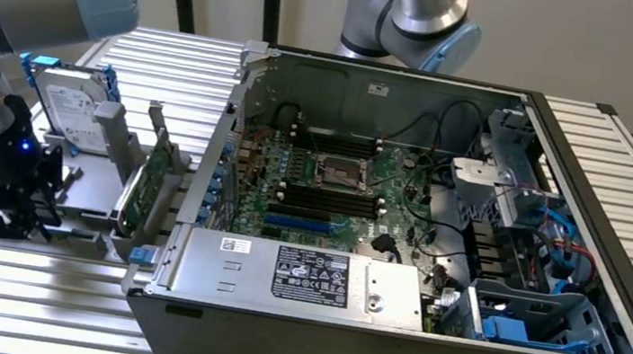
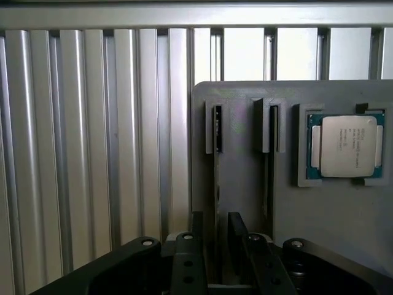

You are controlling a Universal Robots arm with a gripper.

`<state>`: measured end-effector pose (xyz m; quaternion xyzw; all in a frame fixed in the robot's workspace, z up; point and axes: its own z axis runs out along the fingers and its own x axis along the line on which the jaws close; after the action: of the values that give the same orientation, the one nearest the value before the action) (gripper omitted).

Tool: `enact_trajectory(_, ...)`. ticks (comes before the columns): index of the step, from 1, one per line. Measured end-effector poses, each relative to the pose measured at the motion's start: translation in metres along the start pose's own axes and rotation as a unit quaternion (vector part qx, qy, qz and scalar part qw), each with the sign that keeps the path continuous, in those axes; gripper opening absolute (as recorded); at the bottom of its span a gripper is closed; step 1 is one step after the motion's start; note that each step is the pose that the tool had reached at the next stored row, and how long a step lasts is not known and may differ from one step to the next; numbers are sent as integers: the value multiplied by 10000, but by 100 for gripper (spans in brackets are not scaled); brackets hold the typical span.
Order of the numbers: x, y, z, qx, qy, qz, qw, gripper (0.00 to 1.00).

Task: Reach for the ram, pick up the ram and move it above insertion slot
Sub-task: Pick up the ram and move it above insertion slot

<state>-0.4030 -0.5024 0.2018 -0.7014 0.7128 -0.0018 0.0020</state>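
Observation:
The ram has to go above the insertion slot. A grey holder post wraps around the end of the ram [image 2: 217, 132], so my gripper should grab its bare middle [image 2: 217, 236] next.
The ram [image 2: 217, 132] stands on edge in the first slot of a grey printed holder [image 2: 245, 178], so I see it as a thin dark strip. My gripper [image 2: 215, 226] is low over this holder, open, with one black finger [image 2: 197, 236] on each side of the stick's near end and a gap to both. In the exterior view the gripper [image 1: 8, 213] hangs over the holder at that view's left, outside the computer case. The black insertion slots [image 1: 326, 202] lie side by side on the motherboard inside the case.
A second holder slot [image 2: 271, 129] runs parallel to the first. A processor [image 2: 344, 145] sits in its recess beside it. A silver hard drive [image 1: 67, 103] stands at the holder's far end, and a green card with a bracket [image 1: 146, 185] stands between my gripper and the open case [image 1: 392, 349]. Ribbed aluminium table [image 2: 92, 153] surrounds everything.

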Motion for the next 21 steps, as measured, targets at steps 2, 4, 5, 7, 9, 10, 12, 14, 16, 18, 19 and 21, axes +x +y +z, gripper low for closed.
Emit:
enact_trajectory(2, 0, 5, 16, 1, -1, 0, 10000, 31)
enact_trajectory(4, 0, 8, 28, 1, -1, -1, 10000, 31)
enact_trajectory(5, 0, 10, 32, 0, -2, -1, 10000, 31)
enact_trajectory(7, 0, 11, 36, 0, -4, 0, 10000, 31)
enact_trajectory(9, 0, 11, 37, 0, -6, 0, 10000, 22)
enact_trajectory(10, -1, 11, 38, 0, -9, 0, 10000, 16)
enact_trajectory(12, -1, 12, 37, 1, -12, 1, 10000, 13)
enact_trajectory(14, 0, 11, 37, 0, -12, 0, 10000, 13)
enact_trajectory(16, 0, 11, 37, 0, -13, 0, 10000, 13)
enact_trajectory(18, 0, 11, 38, 1, -12, 0, 10000, 13)
enact_trajectory(19, 0, 11, 37, 0, -13, 0, 10000, 13)
enact_trajectory(21, 0, 11, 37, 0, -13, 0, 10000, 13)
